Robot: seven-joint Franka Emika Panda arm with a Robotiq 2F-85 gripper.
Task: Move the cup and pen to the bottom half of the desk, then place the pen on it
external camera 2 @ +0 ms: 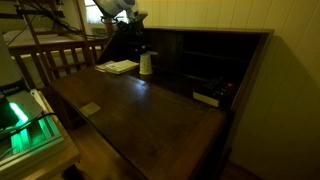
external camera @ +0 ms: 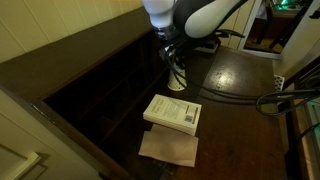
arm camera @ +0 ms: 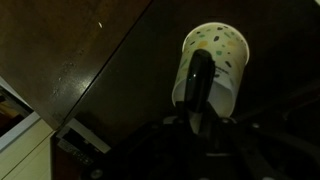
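The pen's black cap lies across the white cup's dotted top (external camera: 177, 75) (arm camera: 229, 48), within its outline, so it is time for my gripper to release the pen.
The small white cup with dark dots (external camera: 178, 81) stands on the lower surface of the dark brown desk (external camera: 240, 70), just beyond the white book; it also shows in an exterior view (external camera 2: 146, 64). My gripper (external camera: 171, 55) holds the black-capped pen from above over the cup's upturned base. In the wrist view the cup (arm camera: 225, 62) fills the upper right, and the black cap of the pen, held in the gripper (arm camera: 200, 80), shows across it. I can make out the pen in the wrist view.
A white paperback book (external camera: 172, 112) lies next to the cup, with a brown sheet (external camera: 168, 148) in front of it. The book shows in an exterior view too (external camera 2: 118, 67). A dark book lies by the cubbyholes (external camera 2: 205, 60). A small flat tag (external camera 2: 90, 108) lies on the desk.
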